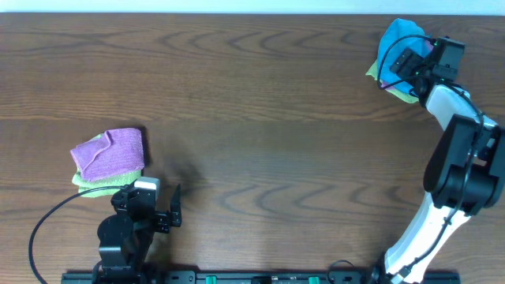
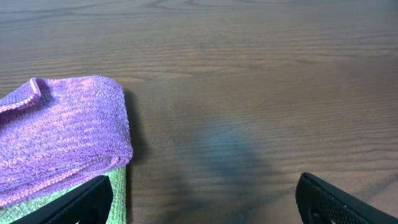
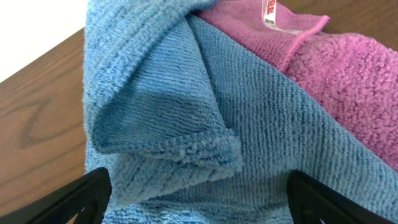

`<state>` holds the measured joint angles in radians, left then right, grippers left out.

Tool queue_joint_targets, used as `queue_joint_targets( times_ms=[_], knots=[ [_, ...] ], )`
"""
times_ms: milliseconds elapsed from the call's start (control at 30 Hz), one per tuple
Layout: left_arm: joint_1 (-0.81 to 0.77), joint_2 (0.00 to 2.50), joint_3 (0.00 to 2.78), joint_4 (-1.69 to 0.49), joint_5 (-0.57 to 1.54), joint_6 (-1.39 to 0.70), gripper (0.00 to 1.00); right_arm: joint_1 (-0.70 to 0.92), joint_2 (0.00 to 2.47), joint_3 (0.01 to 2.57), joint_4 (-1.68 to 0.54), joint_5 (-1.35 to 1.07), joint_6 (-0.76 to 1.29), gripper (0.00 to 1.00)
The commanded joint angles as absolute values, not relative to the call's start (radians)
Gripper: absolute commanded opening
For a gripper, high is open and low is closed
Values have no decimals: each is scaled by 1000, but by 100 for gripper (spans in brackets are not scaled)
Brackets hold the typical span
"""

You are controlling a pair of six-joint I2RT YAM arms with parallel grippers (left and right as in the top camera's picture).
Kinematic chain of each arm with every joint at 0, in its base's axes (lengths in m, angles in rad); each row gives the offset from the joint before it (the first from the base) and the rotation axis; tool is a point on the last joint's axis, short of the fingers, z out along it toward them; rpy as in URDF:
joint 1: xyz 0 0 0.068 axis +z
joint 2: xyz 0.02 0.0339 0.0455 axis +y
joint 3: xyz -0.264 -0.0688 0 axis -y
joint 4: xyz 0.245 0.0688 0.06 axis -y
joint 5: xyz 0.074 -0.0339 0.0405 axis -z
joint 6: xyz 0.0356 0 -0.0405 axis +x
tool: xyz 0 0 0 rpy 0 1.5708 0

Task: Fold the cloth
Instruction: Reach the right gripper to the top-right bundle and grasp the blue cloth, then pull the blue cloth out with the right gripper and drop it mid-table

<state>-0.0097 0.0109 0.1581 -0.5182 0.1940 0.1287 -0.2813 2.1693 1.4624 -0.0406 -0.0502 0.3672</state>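
Next, my right gripper picks up the bright blue cloth by its loose fold (image 3: 198, 157) to draw it alone off the pile for folding.
The bright blue cloth (image 1: 397, 35) lies crumpled on top of a pile at the table's far right corner. It fills the right wrist view (image 3: 186, 118), with a loose fold hanging toward the fingers. My right gripper (image 1: 404, 63) hovers just over it, its fingers (image 3: 199, 199) wide open with blue cloth between them but not pinched. My left gripper (image 1: 170, 211) sits near the front left, open and empty (image 2: 202, 199), just right of a purple cloth.
A purple cloth (image 1: 110, 151) lies folded on a lime-green cloth (image 1: 99, 183) at the left; both show in the left wrist view, purple (image 2: 59, 134) over green (image 2: 117, 186). In the far pile a pink-purple cloth (image 3: 339, 68) and a lime-green one (image 1: 402, 95) lie under the blue.
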Motion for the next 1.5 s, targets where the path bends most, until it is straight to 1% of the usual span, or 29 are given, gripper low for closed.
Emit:
queue_joint_targets(
  times_ms=[0,333,367,467,500,533,567,633,667,1033,1200,1467],
  knots=[
    [-14,4,143,-519,183,134,95,-287,2181,1477,-28,-60,378,89],
    [-14,4,143,-519,184,134,95,-287,2226,1477,-2,-60,377,79],
    [-14,4,143,-519,184,134,95,-287,2231,1477,-3,-60,377,74],
    [-14,4,143,-519,184,134,95,-287,2239,1477,-3,-60,377,53],
    [-14,4,143,-519,184,134,95,-287,2239,1477,-3,-60,377,47],
    [-14,4,143,-519,184,134,95,-287,2239,1477,-3,-61,377,38],
    [-14,4,143,-519,184,134,95,-287,2238,1478,-2,-61,377,24],
    [-14,4,143,-519,184,134,95,-287,2236,1480,-4,-68,377,6],
    [-14,4,143,-519,184,134,95,-287,2232,1480,-5,-82,376,2],
    [-14,4,143,-519,183,134,95,-277,2040,1480,-158,-105,319,1],
    [-14,4,143,-519,184,134,95,-277,1926,1480,-271,-105,298,2],
    [-14,4,143,-519,184,134,95,-263,1831,1480,-458,-132,283,1]
  ],
)
